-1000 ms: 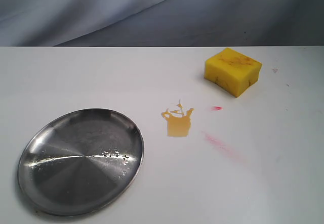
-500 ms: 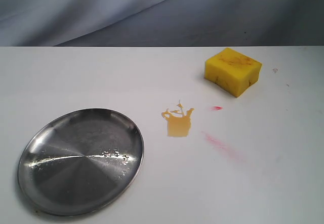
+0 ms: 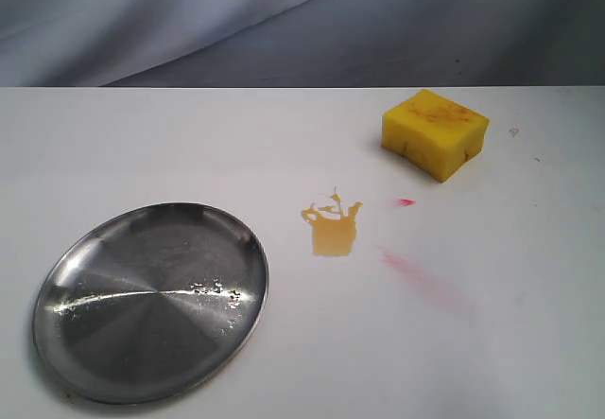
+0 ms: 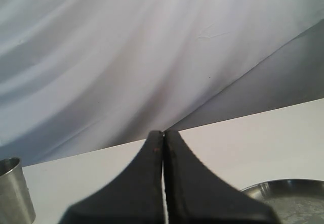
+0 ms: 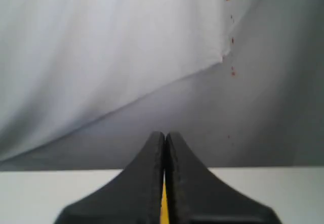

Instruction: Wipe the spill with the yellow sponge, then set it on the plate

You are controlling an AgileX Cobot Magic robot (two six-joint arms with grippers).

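Observation:
I need to wipe up the spill (image 3: 333,229), so I should next use my right gripper to grab the yellow sponge by its brown-stained top (image 3: 436,113).
The yellow sponge (image 3: 435,132), with brownish stains on top, lies on the white table at the back right. The small orange-yellow spill (image 3: 333,229) sits near the table's middle. The round steel plate (image 3: 151,301) rests at the front left. Neither arm shows in the exterior view. My left gripper (image 4: 164,133) is shut with nothing in it; the plate's rim (image 4: 283,184) shows beside it. My right gripper (image 5: 165,134) is shut too, and a sliver of the yellow sponge (image 5: 163,209) shows through the slit between its fingers, lying beyond them.
Pink-red streaks (image 3: 408,268) and a small red dot (image 3: 406,201) mark the table right of the spill. A steel cup (image 4: 15,191) stands at the edge of the left wrist view. A grey-white cloth backdrop hangs behind the table.

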